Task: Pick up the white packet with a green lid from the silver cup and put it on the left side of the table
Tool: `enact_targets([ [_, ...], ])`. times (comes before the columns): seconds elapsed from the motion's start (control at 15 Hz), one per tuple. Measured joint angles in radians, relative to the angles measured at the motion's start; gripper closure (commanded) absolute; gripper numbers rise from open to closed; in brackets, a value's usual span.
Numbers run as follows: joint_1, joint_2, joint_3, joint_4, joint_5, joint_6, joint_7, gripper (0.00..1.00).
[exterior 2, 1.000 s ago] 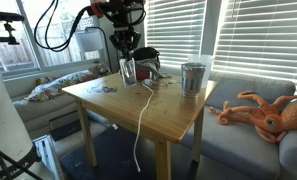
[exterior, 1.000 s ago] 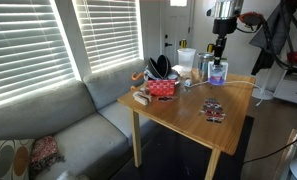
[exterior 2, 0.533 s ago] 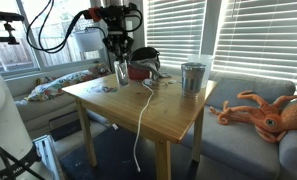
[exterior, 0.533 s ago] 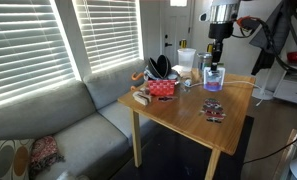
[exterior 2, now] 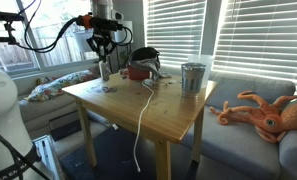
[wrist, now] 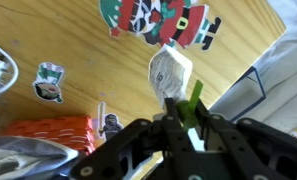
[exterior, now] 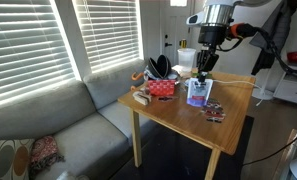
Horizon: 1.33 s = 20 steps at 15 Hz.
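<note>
The white packet hangs above the table, short of the red basket's side, so it is too early to open. It would drop short, so my gripper now moves it to that side.
My gripper (exterior: pixel 202 72) is shut on the green lid of the white packet (exterior: pixel 198 94), which hangs below the jaws above the light-wood table (exterior: pixel 173 115). In an exterior view the gripper (exterior 2: pixel 103 58) holds the packet (exterior 2: pixel 104 72) over the table's far corner (exterior 2: pixel 88 92), well away from the silver cup (exterior 2: pixel 193 77). In the wrist view the packet (wrist: pixel 171 72) hangs from the jaws (wrist: pixel 178 118) with the green lid pinched between them. I cannot make out the silver cup behind the arm in an exterior view.
A flat red-and-black paper cut-out (exterior: pixel 214 110) lies on the table and shows in the wrist view (wrist: pixel 158 20). A red basket (exterior: pixel 161 87) and a white cup (exterior: pixel 186 58) stand at the back. A cable (exterior 2: pixel 143 105) crosses the table. An orange plush octopus (exterior 2: pixel 263 112) lies on the sofa.
My gripper has carried the packet away from the silver cup and across the table, and it now hangs lower over the tabletop.
</note>
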Motion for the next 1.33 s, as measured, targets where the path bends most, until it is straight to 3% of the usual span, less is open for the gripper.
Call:
enact_targets([
  [0.4,0.018,0.068,-0.045,0.010,0.232,0.002,-0.187,0.95],
  [0.93,-0.030,0.139,-0.027,0.038,0.238,0.089,-0.184,0.93],
  [1.0,-0.043,0.154,-0.028,0.047,0.238,0.092,-0.184,0.54],
  [1.07,-0.056,0.168,-0.028,0.058,0.238,0.093,-0.183,0.53],
  [1.33,-0.114,0.218,-0.030,0.096,0.237,0.093,-0.182,0.26],
])
